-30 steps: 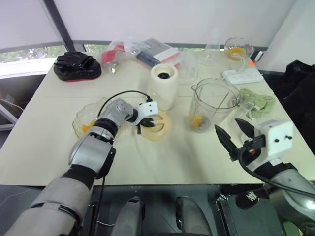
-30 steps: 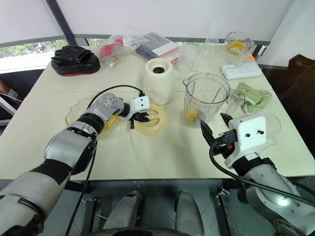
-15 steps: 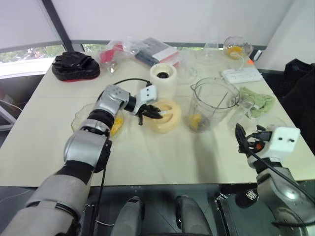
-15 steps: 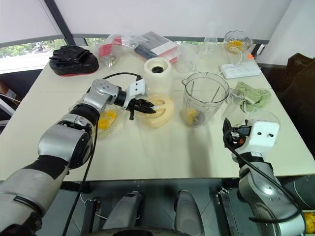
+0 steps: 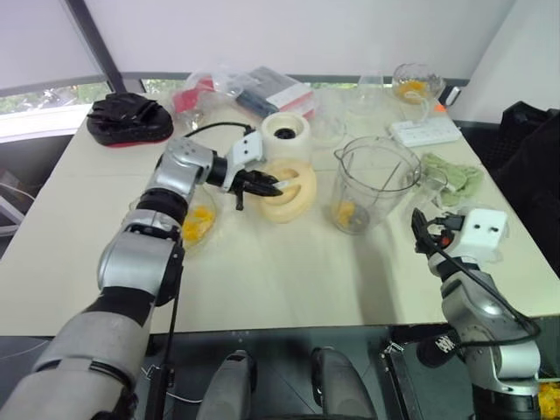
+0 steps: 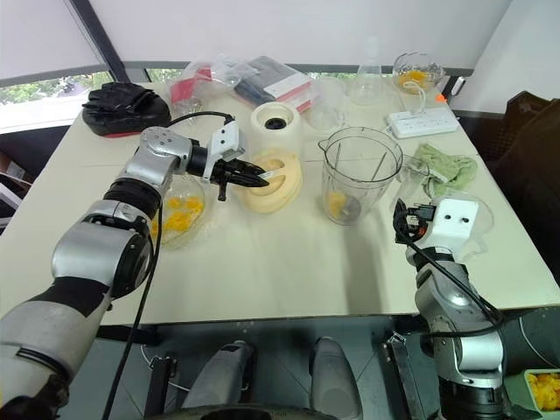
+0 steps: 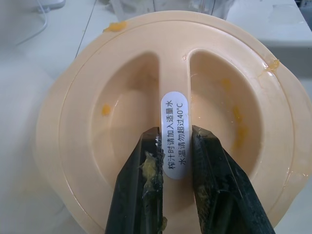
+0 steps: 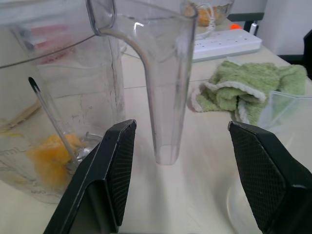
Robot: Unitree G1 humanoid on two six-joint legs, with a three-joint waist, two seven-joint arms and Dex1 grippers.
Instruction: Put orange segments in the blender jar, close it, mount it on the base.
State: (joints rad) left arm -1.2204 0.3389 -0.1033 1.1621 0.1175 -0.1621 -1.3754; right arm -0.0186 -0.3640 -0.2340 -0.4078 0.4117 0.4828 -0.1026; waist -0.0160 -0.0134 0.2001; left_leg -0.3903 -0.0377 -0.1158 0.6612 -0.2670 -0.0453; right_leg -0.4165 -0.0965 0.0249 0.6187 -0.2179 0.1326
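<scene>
My right fingers stop short of the jar's handle (image 5: 430, 181) and would miss it if they closed now. They should move toward it first, then close on it.
The clear blender jar (image 5: 374, 182) stands right of the table's middle, with orange segments (image 8: 50, 157) at its bottom by the blades. My left gripper (image 7: 173, 146) is shut on the centre rib of the cream-yellow lid (image 5: 287, 189), which hangs tilted above the table, left of the jar. The cream-white base (image 5: 286, 135) stands just behind the lid. More orange segments lie in a glass bowl (image 5: 198, 224) under my left forearm. My right gripper (image 8: 180, 126) is open and level, with the jar's handle (image 8: 163, 97) just ahead of its fingers.
A green cloth (image 5: 455, 175) and a white power strip (image 5: 423, 131) lie right of the jar. A clear bowl (image 8: 287, 112) sits close to my right gripper. A black glove (image 5: 127, 118), plastic bags with a book (image 5: 254, 87) and glassware (image 5: 411, 83) line the far edge.
My left gripper has lifted the lid off the table and tilted it. My right gripper has sunk and moved right, now facing the jar's handle.
</scene>
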